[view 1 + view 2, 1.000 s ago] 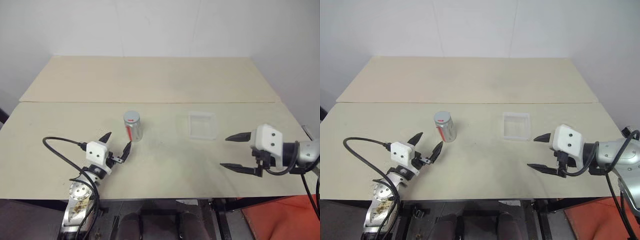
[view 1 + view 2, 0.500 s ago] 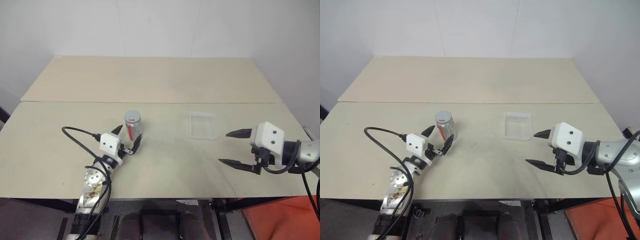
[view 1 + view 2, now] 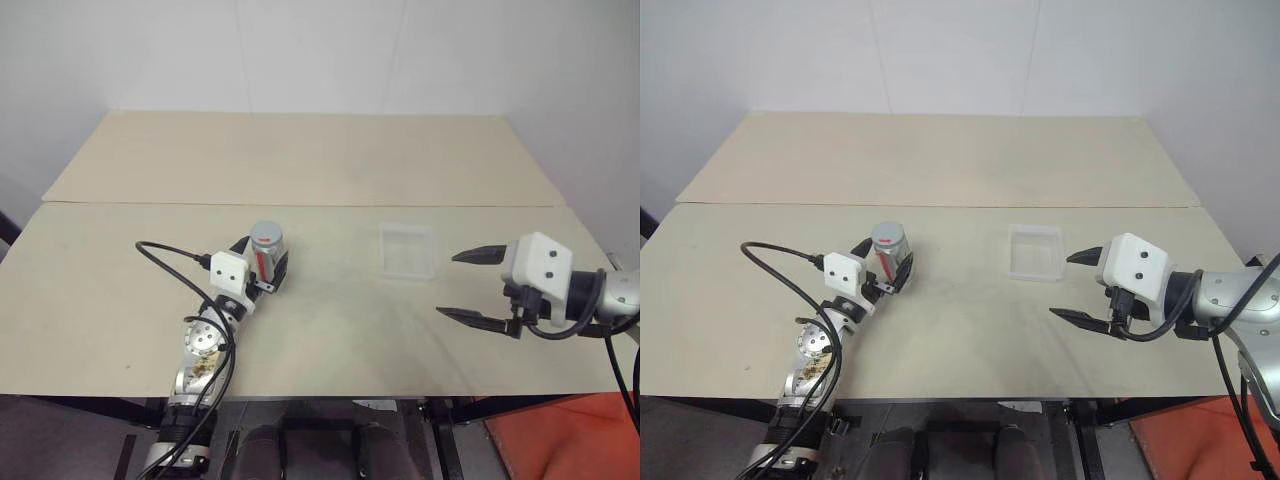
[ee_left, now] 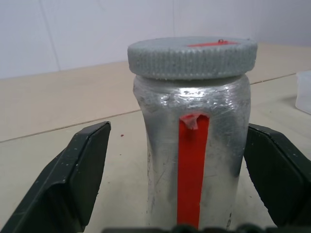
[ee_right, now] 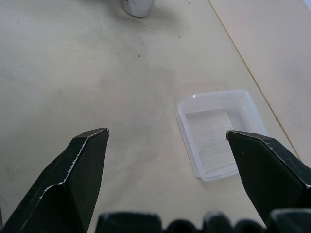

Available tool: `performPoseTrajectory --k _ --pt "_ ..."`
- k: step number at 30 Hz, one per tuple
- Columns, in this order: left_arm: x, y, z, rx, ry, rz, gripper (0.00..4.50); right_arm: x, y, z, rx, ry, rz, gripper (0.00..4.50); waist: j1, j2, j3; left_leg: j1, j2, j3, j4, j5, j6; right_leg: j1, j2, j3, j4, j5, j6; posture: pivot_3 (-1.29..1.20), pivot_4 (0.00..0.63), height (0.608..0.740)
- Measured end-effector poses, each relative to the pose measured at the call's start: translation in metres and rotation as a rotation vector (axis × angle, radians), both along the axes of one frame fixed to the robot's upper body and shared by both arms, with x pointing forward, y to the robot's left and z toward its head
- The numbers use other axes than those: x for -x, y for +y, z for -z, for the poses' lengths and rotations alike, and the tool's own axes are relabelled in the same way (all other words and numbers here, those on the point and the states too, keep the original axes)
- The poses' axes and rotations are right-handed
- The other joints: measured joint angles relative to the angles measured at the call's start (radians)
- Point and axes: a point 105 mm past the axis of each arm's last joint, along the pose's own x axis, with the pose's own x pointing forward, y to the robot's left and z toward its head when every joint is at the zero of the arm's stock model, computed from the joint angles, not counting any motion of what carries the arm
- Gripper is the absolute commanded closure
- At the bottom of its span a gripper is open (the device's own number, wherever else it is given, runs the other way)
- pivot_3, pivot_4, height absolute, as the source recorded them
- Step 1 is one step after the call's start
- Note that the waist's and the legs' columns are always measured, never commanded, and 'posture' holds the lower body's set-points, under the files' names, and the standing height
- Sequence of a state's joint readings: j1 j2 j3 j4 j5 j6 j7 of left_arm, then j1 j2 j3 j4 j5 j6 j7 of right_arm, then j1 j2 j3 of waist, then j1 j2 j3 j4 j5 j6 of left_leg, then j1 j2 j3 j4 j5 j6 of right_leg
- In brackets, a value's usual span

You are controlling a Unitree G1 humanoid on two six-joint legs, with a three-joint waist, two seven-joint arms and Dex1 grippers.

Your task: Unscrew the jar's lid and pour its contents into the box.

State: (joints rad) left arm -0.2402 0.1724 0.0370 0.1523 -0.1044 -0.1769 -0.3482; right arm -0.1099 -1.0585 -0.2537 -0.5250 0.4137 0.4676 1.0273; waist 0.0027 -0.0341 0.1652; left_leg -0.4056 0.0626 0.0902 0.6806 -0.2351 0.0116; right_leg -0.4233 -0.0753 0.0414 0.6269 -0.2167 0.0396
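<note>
The two black fingers are beside the silvery jar's side, so the robot's left gripper needs to close on the jar.
The silvery jar with a red strip stands upright on the table, its grey lid screwed on. The contents are hidden inside. My left gripper is open and straddles the jar, one black finger on each side with a gap to the jar wall. The clear box lies on the table to the right of the jar. My right gripper hangs open with nothing in it, just right of and nearer than the box.
The table is two pale boards meeting at a seam behind the jar. A black cable loops from my left arm over the table. A white wall stands behind the far edge.
My left gripper has moved forward and to the right, from short of the jar to around it. The right gripper has hardly moved.
</note>
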Motion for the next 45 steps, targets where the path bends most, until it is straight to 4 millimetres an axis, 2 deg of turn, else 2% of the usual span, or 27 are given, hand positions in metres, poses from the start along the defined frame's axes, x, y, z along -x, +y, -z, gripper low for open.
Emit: performPoseTrajectory --k 2,8,16,19,22,26,28,32,38,45 --pt "-0.001 0.000 0.001 0.000 0.003 0.001 0.61 0.000 0.000 0.000 0.000 -0.003 0.002 0.00 0.000 0.000 0.000 0.000 0.000 0.000 0.000 0.000 0.000 0.000 0.000 0.000 0.000 0.000 0.000 0.00 0.150 0.740" --pt "-0.005 -0.004 -0.005 0.021 -0.007 0.015 2.57 0.000 0.001 0.001 0.006 -0.006 0.002 0.00 0.000 0.000 0.000 0.000 0.000 0.000 0.000 0.000 0.000 0.000 0.000 0.000 0.000 0.000 0.000 0.00 0.150 0.740" --pt "-0.007 -0.010 -0.004 0.043 0.000 0.033 2.57 -0.002 0.004 0.001 -0.007 -0.026 0.013 0.00 0.002 0.000 0.000 0.000 0.000 0.000 0.000 0.000 0.000 0.000 0.000 0.000 0.000 0.000 0.000 0.00 0.150 0.740" --pt "-0.006 -0.017 -0.006 0.022 -0.005 0.086 2.57 -0.005 0.012 -0.002 -0.050 -0.041 0.004 0.00 0.003 0.000 0.000 0.000 -0.001 0.000 0.000 0.000 0.000 0.000 0.000 0.000 0.000 0.000 0.000 0.00 0.150 0.740" --pt "0.000 -0.028 -0.019 0.028 -0.038 0.192 2.57 -0.008 0.030 -0.011 -0.178 -0.076 -0.023 0.00 -0.004 0.000 0.000 -0.001 0.000 -0.001 0.000 0.000 0.000 0.000 0.001 0.000 0.000 0.000 0.000 0.00 0.150 0.740" --pt "0.007 -0.048 -0.036 -0.001 -0.091 0.326 2.57 -0.018 0.068 -0.017 -0.384 -0.067 -0.053 0.00 -0.010 0.000 0.000 0.000 0.000 -0.001 0.000 0.000 0.000 0.000 0.001 0.000 0.000 0.000 0.000 0.00 0.150 0.740" --pt "0.010 -0.058 -0.041 -0.014 -0.104 0.383 2.57 -0.021 0.084 -0.018 -0.466 -0.044 -0.052 0.00 -0.012 0.000 0.000 -0.001 0.000 -0.001 0.000 0.000 0.000 -0.001 0.001 0.000 0.000 0.000 0.000 0.00 0.150 0.740" --pt "0.016 -0.074 -0.043 -0.064 -0.116 0.489 2.57 -0.024 0.119 -0.034 -0.609 -0.045 -0.070 0.00 -0.014 0.000 0.000 -0.002 0.000 -0.002 0.000 0.000 0.000 -0.001 0.001 -0.001 0.000 0.000 0.000 0.00 0.150 0.740" --pt "0.022 -0.082 -0.045 -0.091 -0.126 0.558 2.57 -0.028 0.140 -0.036 -0.643 -0.058 -0.033 0.00 -0.013 0.000 0.000 -0.003 0.000 -0.002 0.000 0.000 0.000 -0.001 0.000 -0.001 0.000 0.000 0.000 0.00 0.150 0.740" --pt "0.027 -0.090 -0.050 -0.084 -0.149 0.587 2.57 -0.035 0.143 -0.027 -0.624 -0.061 0.018 0.00 -0.015 0.000 0.000 -0.002 0.000 -0.002 0.000 0.000 0.000 -0.001 0.001 -0.001 0.000 0.000 0.000 0.00 0.150 0.740"
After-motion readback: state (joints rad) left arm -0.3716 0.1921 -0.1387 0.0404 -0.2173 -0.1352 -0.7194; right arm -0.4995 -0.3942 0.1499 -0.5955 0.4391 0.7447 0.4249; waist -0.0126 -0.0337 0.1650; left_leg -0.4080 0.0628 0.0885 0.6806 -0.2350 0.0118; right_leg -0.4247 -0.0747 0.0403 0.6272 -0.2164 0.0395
